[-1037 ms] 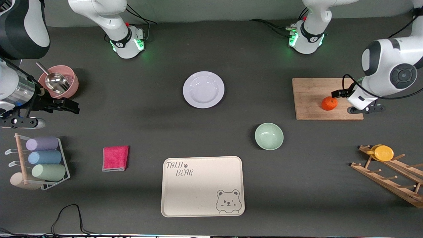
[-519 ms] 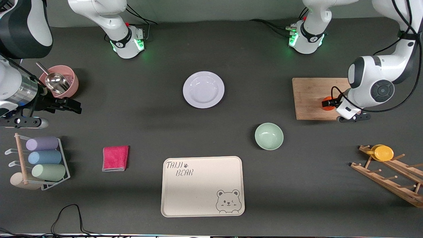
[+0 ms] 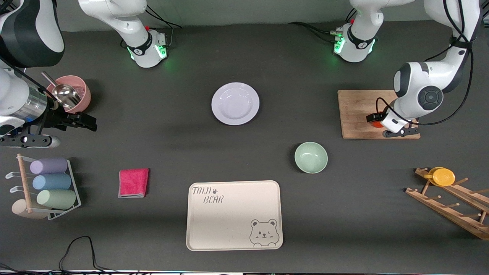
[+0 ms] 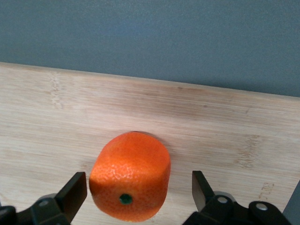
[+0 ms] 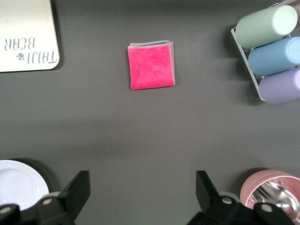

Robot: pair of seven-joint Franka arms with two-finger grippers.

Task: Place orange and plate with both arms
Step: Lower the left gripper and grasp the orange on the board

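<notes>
The gripper's fingers are beside the orange's sides on the cutting board (image 3: 357,109) (image 4: 225,131), so it is now time to close my left gripper, which would catch the orange.
The orange (image 4: 131,176) lies on a wooden cutting board (image 3: 357,109) at the left arm's end of the table. In the front view only a sliver of the orange (image 3: 377,123) shows under the left hand. My left gripper (image 4: 138,192) is open, low over the board, with one finger on each side of the orange. The white plate (image 3: 235,103) lies in the middle of the table, its rim also in the right wrist view (image 5: 18,183). My right gripper (image 3: 86,124) is open and empty, up over the table beside a pink bowl.
A pale green bowl (image 3: 311,157) and a beige bear tray (image 3: 234,215) lie nearer the front camera than the plate. A pink cloth (image 3: 133,183), a cup rack (image 3: 49,183), a pink bowl with a metal scoop (image 3: 68,93) and a wooden rack with a yellow cup (image 3: 443,177) stand round the edges.
My left gripper has come down over the orange, which now sits between its fingers. My right gripper has drifted slightly toward the table's middle.
</notes>
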